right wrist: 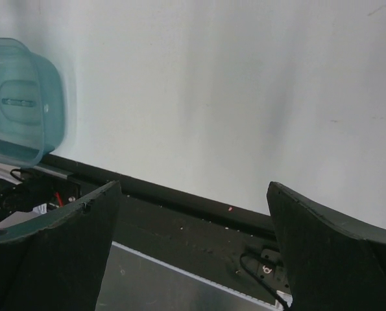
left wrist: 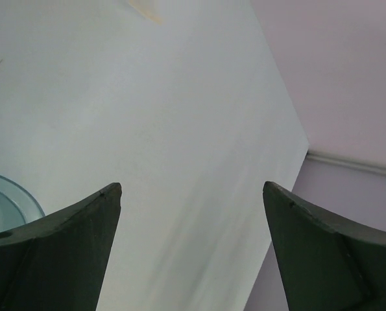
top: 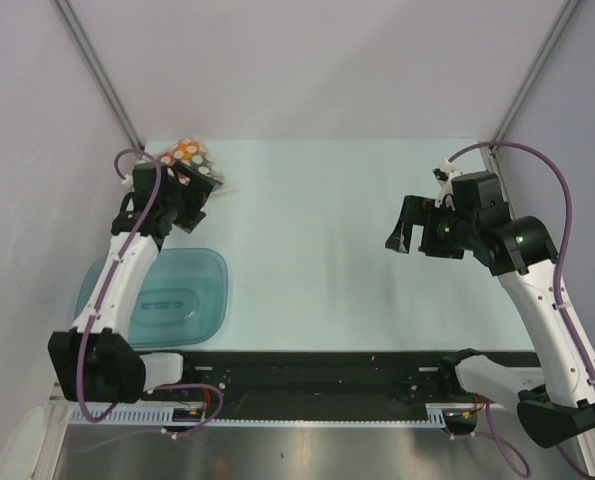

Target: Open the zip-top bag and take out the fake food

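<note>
The left gripper should next hold the zip-top bag by its near edge, so that the bag's other side stays free for the right gripper to open.
The zip-top bag (top: pixel 194 160), clear with orange and red dots, lies at the table's back left corner. My left gripper (top: pixel 190 206) hovers right beside it on the near side, and part of the bag is hidden behind it. In the left wrist view the left gripper (left wrist: pixel 193 188) is open, with only bare table between its fingers. My right gripper (top: pixel 405 230) hangs above the right half of the table, far from the bag. In its own wrist view the right gripper (right wrist: pixel 193 188) is open and holds nothing. The fake food cannot be made out.
A teal translucent tray (top: pixel 157 295) sits at the near left beside the left arm; it shows as tray (left wrist: pixel 4 201) and tray (right wrist: pixel 24 103) in the wrist views. The black base rail (top: pixel 307 375) runs along the near edge. Walls close the table at the back and sides.
</note>
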Controlling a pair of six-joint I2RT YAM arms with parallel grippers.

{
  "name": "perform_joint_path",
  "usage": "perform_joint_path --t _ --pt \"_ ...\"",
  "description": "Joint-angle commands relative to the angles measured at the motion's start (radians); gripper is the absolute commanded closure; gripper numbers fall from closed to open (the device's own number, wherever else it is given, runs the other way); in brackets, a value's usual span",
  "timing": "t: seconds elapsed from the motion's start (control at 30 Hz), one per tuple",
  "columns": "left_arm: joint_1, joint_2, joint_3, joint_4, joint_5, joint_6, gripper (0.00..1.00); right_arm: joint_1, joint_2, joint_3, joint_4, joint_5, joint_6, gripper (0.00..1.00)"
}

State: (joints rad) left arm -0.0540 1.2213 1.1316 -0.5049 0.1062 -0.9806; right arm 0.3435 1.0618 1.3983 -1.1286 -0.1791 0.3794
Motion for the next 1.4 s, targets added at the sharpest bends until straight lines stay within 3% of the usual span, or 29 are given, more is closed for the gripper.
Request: perform_joint_path --t 0.0,0.13,0.23,0.37,0.5,0.7,0.93,1.13,1.27,1.37 --pt "0.120 0.075 -0.067 0.193 -0.004 -0.278 0.10 0.003 0.021 0.070 -0.022 0.090 -0.056 0.00" --pt "0.167 0.147 -0.165 0.334 -0.020 -0.420 0.13 -0.008 0.041 0.061 0.001 0.063 -0.066 0.00" --pt "0.181 0.245 -0.158 0.368 -0.068 -0.458 0.17 -0.021 0.064 0.067 0.013 0.053 -0.074 0.00" --pt "0.186 0.384 -0.151 0.476 -0.030 -0.535 0.23 -0.073 0.095 0.074 0.019 0.040 -0.076 0.00" --pt "0.187 0.492 -0.093 0.546 -0.042 -0.579 0.34 -0.129 0.118 0.070 0.032 -0.006 -0.066 0.00" --pt "0.189 0.639 0.048 0.514 -0.066 -0.566 0.36 -0.172 0.150 0.068 0.059 -0.025 -0.039 0.00" --pt "0.195 0.748 0.103 0.536 -0.057 -0.573 0.38 -0.173 0.216 0.093 0.084 -0.034 -0.017 0.00" --pt "0.197 0.811 0.178 0.528 -0.033 -0.512 0.70 -0.170 0.262 0.082 0.122 -0.039 0.006 0.00" --pt "0.198 0.851 0.261 0.451 -0.004 -0.400 1.00 -0.155 0.299 0.059 0.161 -0.040 0.021 0.00" --pt "0.188 0.866 0.322 0.425 0.027 -0.297 1.00 -0.118 0.319 0.039 0.199 -0.022 0.003 0.00"
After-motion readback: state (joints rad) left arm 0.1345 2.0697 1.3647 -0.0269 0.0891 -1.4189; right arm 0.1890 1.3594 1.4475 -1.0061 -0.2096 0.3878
